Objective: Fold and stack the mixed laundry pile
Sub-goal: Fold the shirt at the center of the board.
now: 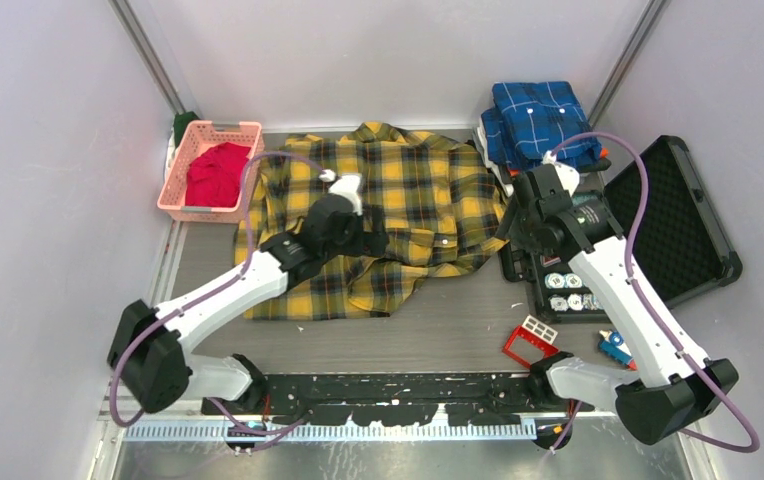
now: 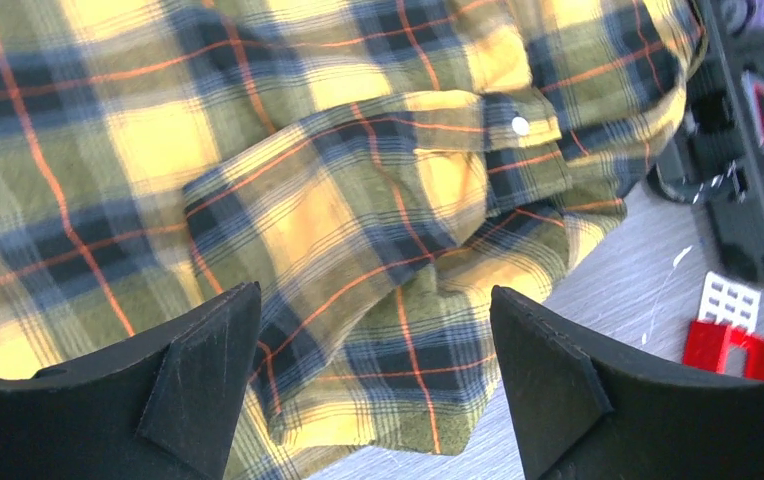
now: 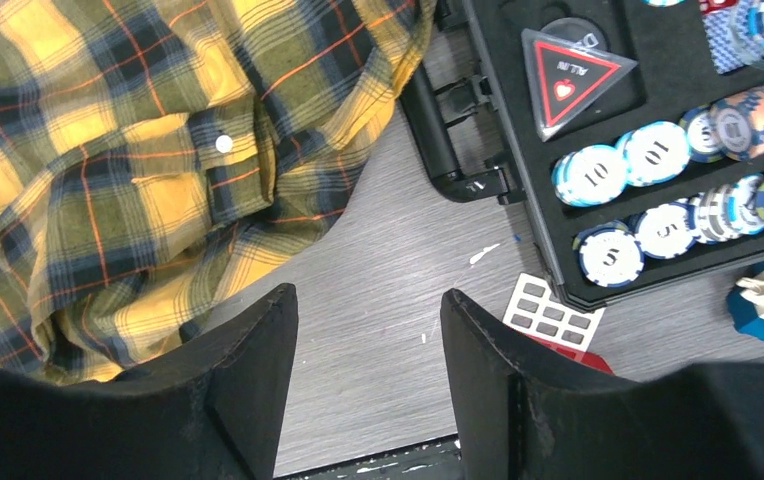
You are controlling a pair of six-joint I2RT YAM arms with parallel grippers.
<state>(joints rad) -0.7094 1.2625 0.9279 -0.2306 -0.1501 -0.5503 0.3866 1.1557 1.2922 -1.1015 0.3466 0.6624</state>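
The left gripper takes the plaid shirt's sleeve by its buttoned cuff end (image 1: 444, 243) (image 2: 522, 142) next, to straighten the sleeve and fold the shirt inward.
A yellow-and-black plaid shirt (image 1: 398, 200) lies spread and partly folded across the middle of the table. My left gripper (image 1: 373, 240) hovers above its folded sleeve cuff (image 2: 438, 180), jaws open with nothing between them (image 2: 373, 330). Over at the shirt's right edge, my right gripper (image 1: 508, 225) is open above bare table (image 3: 368, 330), holding nothing. The plaid shirt (image 3: 108, 170) fills the upper left of the right wrist view. The red T-shirt (image 1: 216, 172) lies bunched in the pink basket (image 1: 180, 190) at the back left.
A folded blue plaid shirt (image 1: 540, 120) sits at the back right. An open black case (image 1: 658, 230) of poker chips (image 3: 628, 160) lies at the right. A red-and-white plastic piece (image 1: 530, 340) and a blue toy (image 1: 615, 347) lie near the front right.
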